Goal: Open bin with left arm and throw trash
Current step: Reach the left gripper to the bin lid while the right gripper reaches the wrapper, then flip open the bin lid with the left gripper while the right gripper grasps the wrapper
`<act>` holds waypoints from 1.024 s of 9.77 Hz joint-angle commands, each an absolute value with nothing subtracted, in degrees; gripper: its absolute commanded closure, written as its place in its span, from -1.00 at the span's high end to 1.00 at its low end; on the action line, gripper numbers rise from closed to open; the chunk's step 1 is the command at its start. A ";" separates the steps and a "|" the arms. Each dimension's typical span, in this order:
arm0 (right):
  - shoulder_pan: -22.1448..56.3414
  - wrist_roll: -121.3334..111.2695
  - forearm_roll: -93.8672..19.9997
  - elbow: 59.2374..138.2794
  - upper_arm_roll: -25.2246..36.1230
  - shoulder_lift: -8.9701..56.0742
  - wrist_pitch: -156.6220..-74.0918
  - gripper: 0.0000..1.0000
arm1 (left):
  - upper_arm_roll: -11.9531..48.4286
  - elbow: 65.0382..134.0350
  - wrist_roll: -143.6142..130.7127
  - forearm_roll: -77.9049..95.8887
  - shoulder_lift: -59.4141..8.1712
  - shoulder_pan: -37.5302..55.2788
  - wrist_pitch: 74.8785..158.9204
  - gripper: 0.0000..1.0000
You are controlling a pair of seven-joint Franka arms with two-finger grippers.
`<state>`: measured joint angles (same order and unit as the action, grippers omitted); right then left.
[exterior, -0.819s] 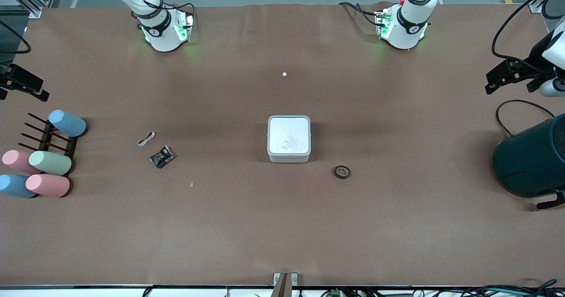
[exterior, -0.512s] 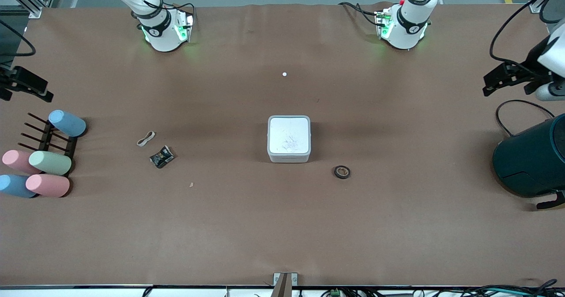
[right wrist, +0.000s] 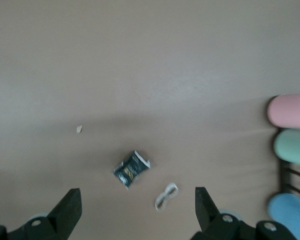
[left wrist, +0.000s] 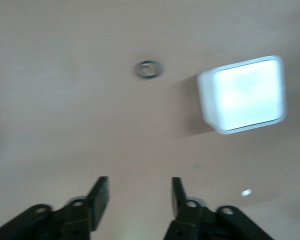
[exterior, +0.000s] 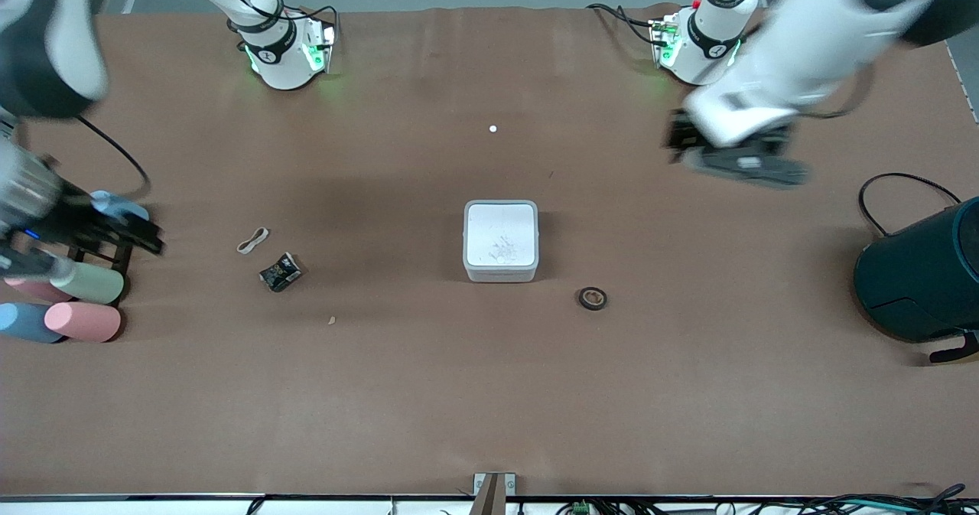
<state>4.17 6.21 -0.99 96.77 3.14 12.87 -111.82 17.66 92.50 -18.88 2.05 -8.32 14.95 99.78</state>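
Note:
The right gripper takes hold of the black wrapper by its dark printed middle (exterior: 280, 273) next, to throw the wrapper into the bin.
The bin (exterior: 501, 241) sits mid-table with its white lid down; it also shows in the left wrist view (left wrist: 245, 95). Trash lies loose on the table. The black tape ring (exterior: 592, 298) (left wrist: 149, 69) is beside the bin, a little nearer the front camera. The black wrapper (exterior: 280, 272) (right wrist: 131, 169) and whitish strip (exterior: 253, 240) (right wrist: 166, 196) lie toward the right arm's end. My left gripper (exterior: 734, 164) (left wrist: 140, 192) hangs open and empty over bare table near its base. My right gripper (exterior: 134, 232) (right wrist: 138, 205) is open over the rack's edge, short of the strip.
A large dark teal container (exterior: 922, 278) stands at the left arm's end. Pastel cylinders (exterior: 84, 320) (right wrist: 290, 110) lie on and around a black rack (exterior: 99, 253) at the right arm's end. A white speck (exterior: 492, 128) and a crumb (exterior: 331, 320) lie on the table.
Both arms have swung in from the table's ends toward the middle, the left one much farther. The bin and the trash have not moved.

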 commanded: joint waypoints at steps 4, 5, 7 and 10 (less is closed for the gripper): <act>7.29 13.80 -5.96 120.88 3.16 12.92 -135.01 1.00 | 17.93 80.78 -25.92 1.41 -34.69 28.63 121.26 -1.00; 7.12 13.89 -7.72 123.81 3.16 13.53 -137.87 1.00 | 17.84 81.03 -25.93 0.01 -36.11 29.44 124.86 -1.00; 7.47 16.41 -12.19 126.82 3.16 15.72 -144.11 1.00 | 17.75 81.12 -26.10 -4.29 -38.92 29.45 125.42 -1.00; 9.75 20.48 -12.57 126.83 3.16 21.78 -150.36 1.00 | 17.58 84.28 -26.54 -4.66 -40.34 29.00 125.42 -1.00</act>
<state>8.75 19.07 -11.23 126.72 3.09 19.43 -147.70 17.58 83.27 -25.28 -3.39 -40.01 28.90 125.89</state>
